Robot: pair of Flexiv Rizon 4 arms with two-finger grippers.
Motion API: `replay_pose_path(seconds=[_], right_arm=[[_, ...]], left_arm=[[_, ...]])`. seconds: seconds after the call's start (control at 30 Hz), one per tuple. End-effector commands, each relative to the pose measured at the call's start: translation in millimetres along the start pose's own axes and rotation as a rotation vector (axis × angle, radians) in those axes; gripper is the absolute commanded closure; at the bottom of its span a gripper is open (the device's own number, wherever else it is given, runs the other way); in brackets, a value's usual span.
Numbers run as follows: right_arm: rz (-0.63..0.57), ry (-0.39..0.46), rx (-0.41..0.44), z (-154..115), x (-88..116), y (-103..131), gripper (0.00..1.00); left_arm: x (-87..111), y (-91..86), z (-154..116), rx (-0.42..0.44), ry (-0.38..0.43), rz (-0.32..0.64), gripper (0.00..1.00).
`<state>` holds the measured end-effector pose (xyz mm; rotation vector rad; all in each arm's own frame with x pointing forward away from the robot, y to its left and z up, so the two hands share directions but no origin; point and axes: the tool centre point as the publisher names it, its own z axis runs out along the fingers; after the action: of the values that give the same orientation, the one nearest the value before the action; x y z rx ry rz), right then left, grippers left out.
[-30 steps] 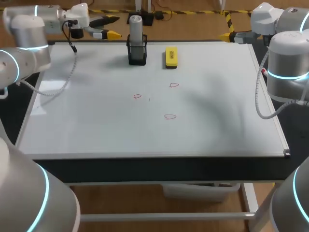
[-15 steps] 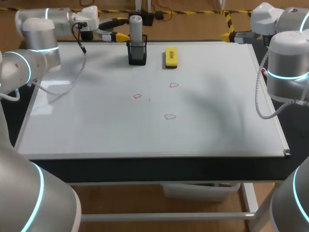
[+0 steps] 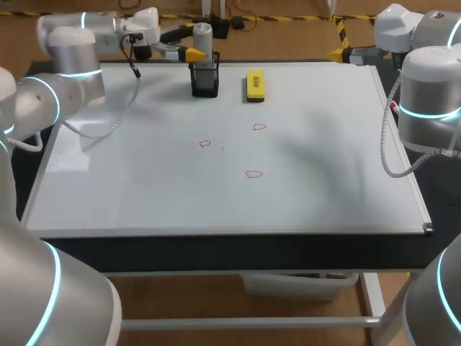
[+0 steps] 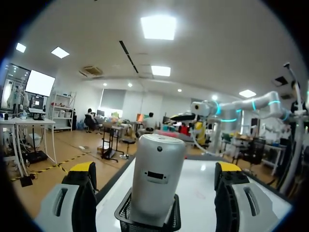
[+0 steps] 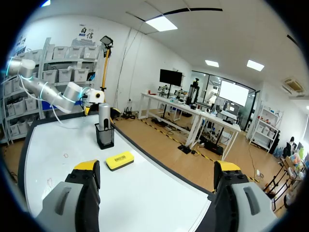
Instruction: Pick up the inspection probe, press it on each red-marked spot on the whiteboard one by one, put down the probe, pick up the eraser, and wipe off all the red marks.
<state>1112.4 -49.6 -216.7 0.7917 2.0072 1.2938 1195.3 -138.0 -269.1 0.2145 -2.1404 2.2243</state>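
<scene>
Next, the left gripper grabs the probe by its grey cylindrical body (image 3: 204, 47) (image 4: 155, 181), so the probe's lower end stays free to press the red-marked spots.
The grey, cylindrical inspection probe (image 3: 203, 40) stands upright in a black mesh holder (image 3: 205, 81) at the whiteboard's far edge. My left gripper (image 4: 155, 168) is open, level with the probe. The probe (image 4: 157, 179) stands between its fingers with a gap on each side. The yellow eraser (image 3: 255, 83) lies just to the right of the holder. Three small red marks (image 3: 205, 143) (image 3: 259, 127) (image 3: 253, 174) sit mid-board. My right gripper (image 5: 157, 166) is open and empty at the far right corner, looking across the board at the eraser (image 5: 119, 160) and the probe (image 5: 104, 117).
The whiteboard (image 3: 144, 194) covers most of the tabletop, with a thin frame along its edges. A cable hangs from my left wrist (image 3: 133, 68) over the board's far left corner.
My left arm has swung to the right along the far edge, and its open fingers now sit around the probe. The right arm, probe, eraser and marks have not moved.
</scene>
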Motion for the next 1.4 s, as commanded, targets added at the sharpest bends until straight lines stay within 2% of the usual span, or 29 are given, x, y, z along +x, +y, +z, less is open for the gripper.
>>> replay_pose_path(seconds=[0.03, 0.53, 1.1, 1.13, 1.2, 1.27, 1.3, 1.33, 1.37, 1.4], right_arm=[[0.000, 0.001, 0.002, 0.3, -0.5, 0.2, 0.00], [0.000, 0.001, 0.002, 0.3, -0.5, 0.2, 0.00], [0.000, 0.001, 0.002, 0.3, -0.5, 0.2, 0.00], [0.000, 0.001, 0.002, 0.3, -0.5, 0.2, 0.00], [0.000, 0.001, 0.002, 0.3, -0.5, 0.2, 0.00], [0.000, 0.001, 0.002, 0.3, -0.5, 0.2, 0.00], [0.000, 0.001, 0.002, 0.3, -0.5, 0.2, 0.00], [0.000, 0.001, 0.002, 0.3, -0.5, 0.2, 0.00], [0.000, 0.001, 0.002, 0.3, -0.5, 0.2, 0.00], [0.000, 0.001, 0.002, 0.3, -0.5, 0.2, 0.00]], left_arm=[[-10.4, 3.3, 10.7, -0.001, 0.106, 0.006, 0.00], [-11.9, 9.3, 26.4, -0.007, 0.114, 0.009, 0.00], [-15.8, 10.1, 23.5, -0.018, 0.110, 0.008, 0.00], [-15.9, 10.0, 23.0, -0.018, 0.111, 0.009, 0.04], [-15.7, 9.4, 22.5, -0.019, 0.113, 0.011, 0.24], [-15.4, 8.9, 22.4, -0.017, 0.117, 0.013, 0.56], [-15.1, 8.8, 22.4, -0.019, 0.122, 0.015, 0.69], [-15.1, 8.9, 22.5, -0.024, 0.123, 0.017, 0.95], [-15.0, 8.9, 22.5, -0.025, 0.124, 0.017, 1.00], [-15.0, 9.0, 22.5, -0.025, 0.126, 0.017, 1.00]])
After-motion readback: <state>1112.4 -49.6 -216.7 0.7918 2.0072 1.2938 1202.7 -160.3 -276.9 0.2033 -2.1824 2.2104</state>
